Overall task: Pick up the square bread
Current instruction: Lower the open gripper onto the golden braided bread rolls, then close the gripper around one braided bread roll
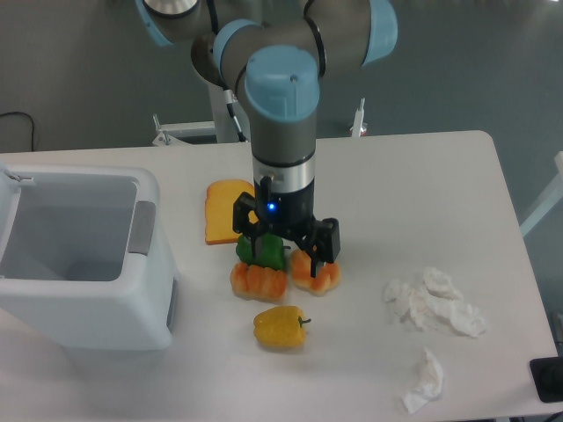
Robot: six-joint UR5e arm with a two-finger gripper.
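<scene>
Next, my gripper grabs the bread by its ribbed crusty sides to pick up the square bread from beside the green pepper (263, 252).
The square bread (258, 281) lies on the white table (422, 193); its ribbed orange-brown crust shows just in front of a green pepper (263, 252). My gripper (283, 255) hangs low over the cluster and is open. Its left finger comes down at the pepper's back left. Its right finger stands over the round knotted bun (317, 275), to the right of the bread. The fingers straddle the pepper and the bun's left side, and the bread sits just in front of and below them. The gripper body hides part of the pepper and bun.
A flat orange toast slice (225, 220) lies behind the cluster. A yellow pepper (280, 327) sits in front of the bread. A white bin (79, 255) stands at the left. Crumpled tissues (433, 303) and a smaller one (424, 381) lie at the right.
</scene>
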